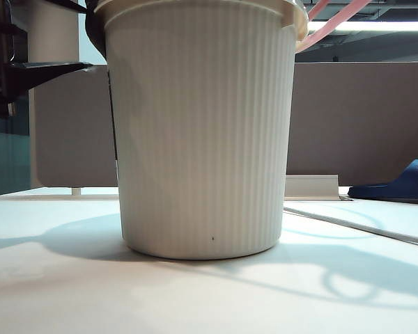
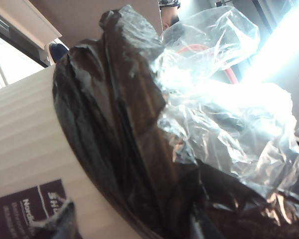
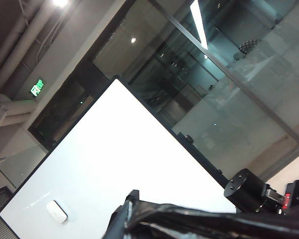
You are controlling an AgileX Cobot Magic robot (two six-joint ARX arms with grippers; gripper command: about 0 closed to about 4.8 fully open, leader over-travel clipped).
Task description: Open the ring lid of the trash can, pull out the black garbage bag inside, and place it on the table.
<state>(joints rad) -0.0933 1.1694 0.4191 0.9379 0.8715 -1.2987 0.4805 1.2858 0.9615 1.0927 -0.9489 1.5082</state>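
The left gripper next needs to pinch the black garbage bag by its folded-over edge (image 1: 95,31), because the black film hangs loose over the can's rim.
The cream ribbed trash can (image 1: 205,132) stands mid-table (image 1: 90,292) and fills the exterior view. The pink ring lid (image 1: 334,17) tilts up off its rim at the back right. In the left wrist view the black garbage bag (image 2: 124,129) drapes over the can's rim (image 2: 25,134). My left gripper (image 2: 132,223) straddles that rim, open, with one finger (image 2: 65,219) outside by the dark label (image 2: 20,211). My right gripper (image 3: 132,211) is raised and shut on a stretched fold of the black garbage bag (image 3: 204,224).
Crinkled translucent film (image 2: 224,114) billows above the black bag. A grey-brown partition (image 1: 355,118) runs behind the table. A blue slipper (image 1: 404,182) lies at the back right. Dark arm parts (image 1: 28,73) reach in from the left edge.
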